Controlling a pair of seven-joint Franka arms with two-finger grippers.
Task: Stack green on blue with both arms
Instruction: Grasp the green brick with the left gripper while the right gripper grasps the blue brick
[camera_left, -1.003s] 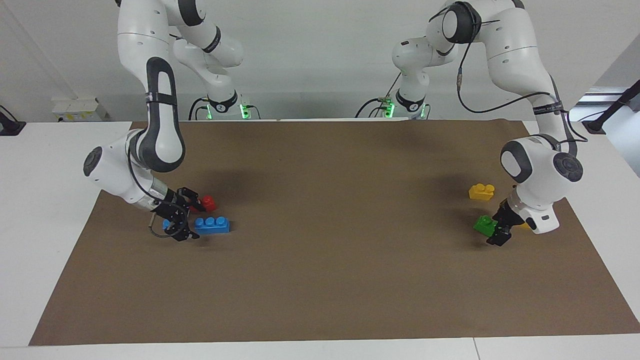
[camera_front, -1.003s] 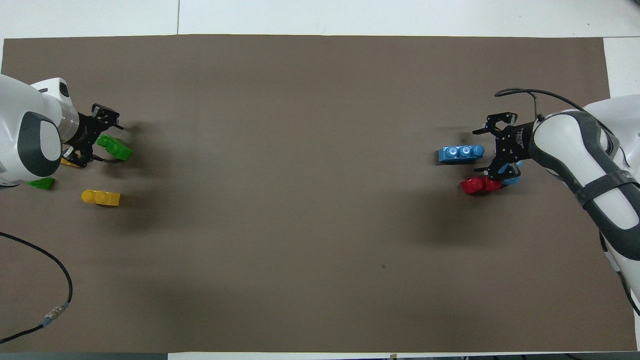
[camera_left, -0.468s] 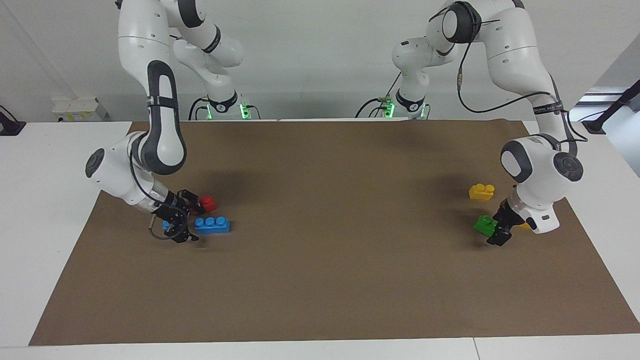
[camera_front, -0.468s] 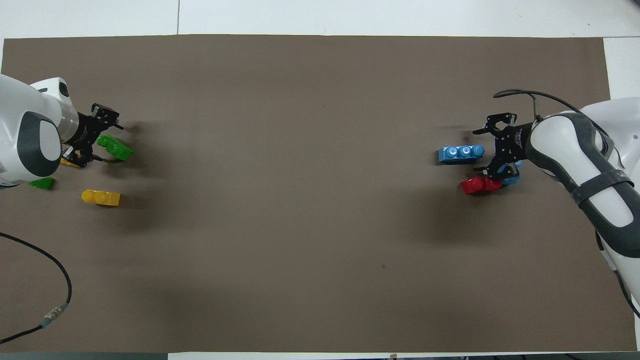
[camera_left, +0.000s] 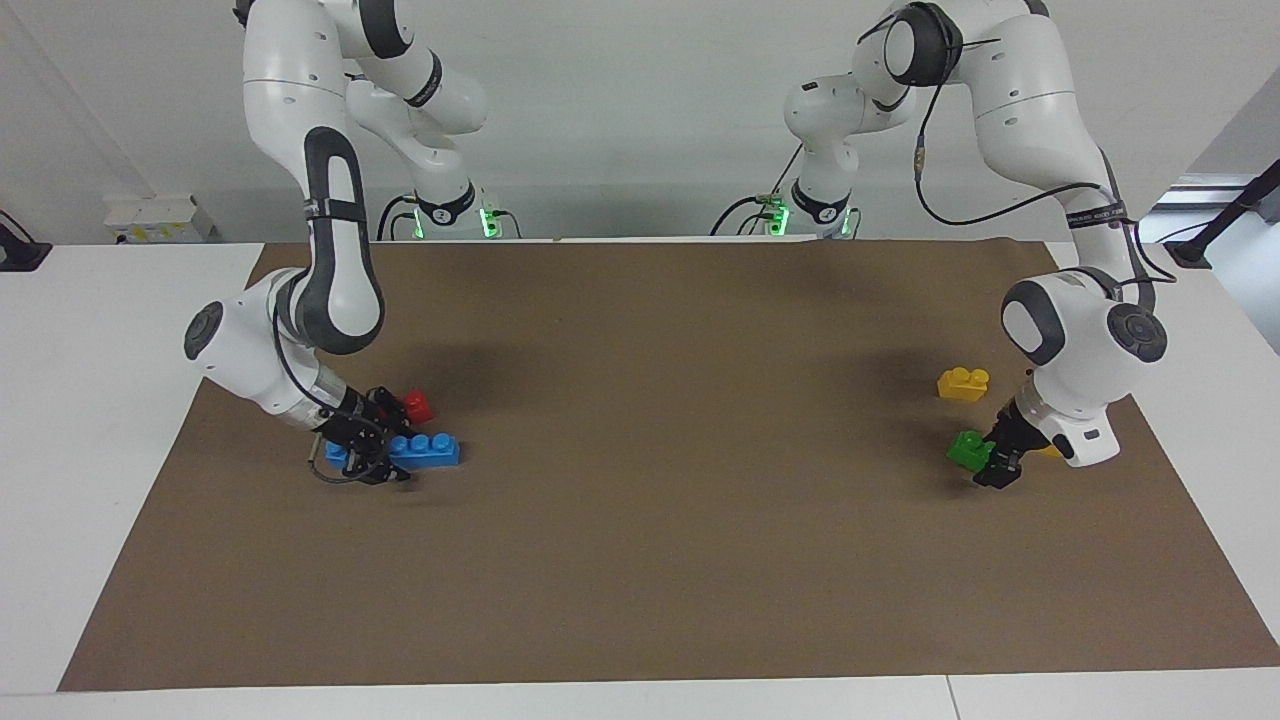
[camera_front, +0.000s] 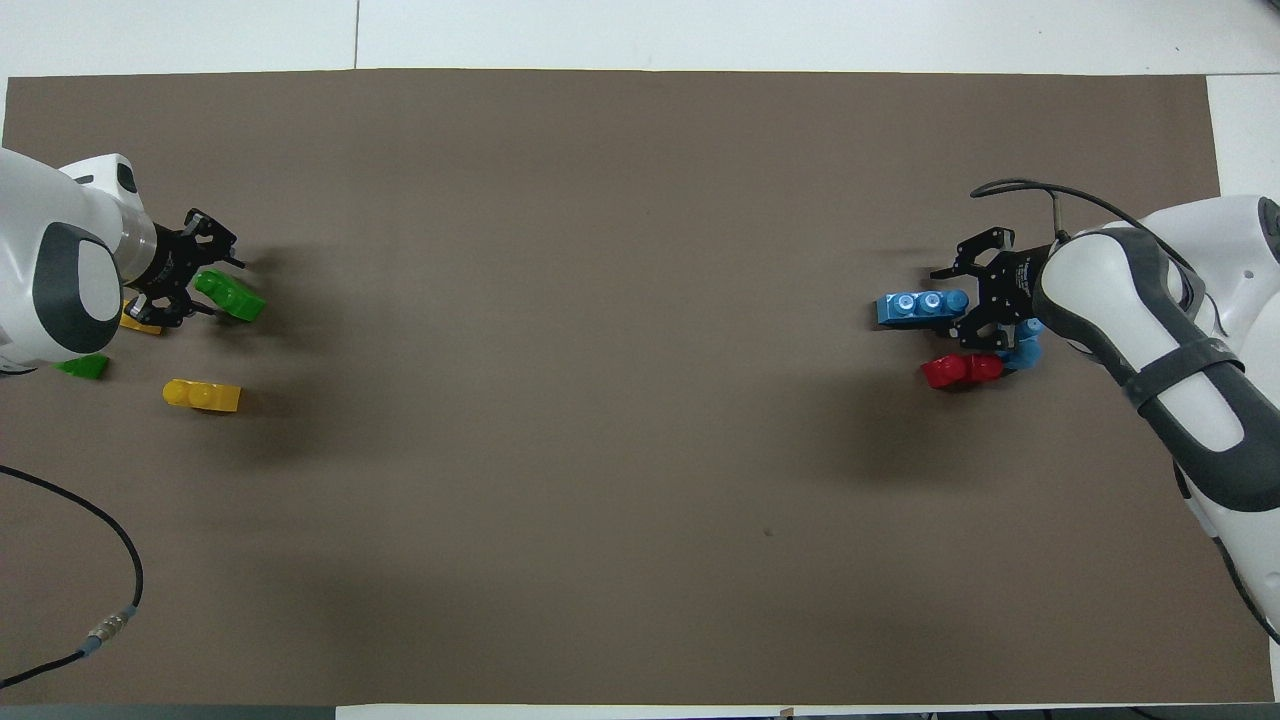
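The long blue brick's other end (camera_front: 893, 308) should stay free for stacking green, so my right gripper will grab the long blue brick's end (camera_front: 954, 302) beside the red brick next.
A long blue brick (camera_left: 427, 449) (camera_front: 918, 306) lies on the brown mat toward the right arm's end, studs up. My right gripper (camera_left: 378, 447) (camera_front: 950, 308) is low and open, with its fingers on either side of the brick's end. A second blue brick (camera_front: 1028, 343) lies mostly hidden under that gripper. A green brick (camera_left: 967, 450) (camera_front: 231, 298) lies toward the left arm's end. My left gripper (camera_left: 997, 462) (camera_front: 222, 286) is low and open, with the green brick's end between its fingers. A second green brick (camera_front: 82, 367) lies beside the left arm's wrist.
A red brick (camera_left: 417, 405) (camera_front: 961, 371) lies close beside the right gripper, nearer to the robots than the blue brick. One yellow brick (camera_left: 963, 383) (camera_front: 202, 395) lies nearer to the robots than the green brick. Another yellow brick (camera_front: 138, 321) is partly under the left gripper.
My right gripper has slid toward the long blue brick and now straddles its end. The left gripper has hardly moved. No brick has moved.
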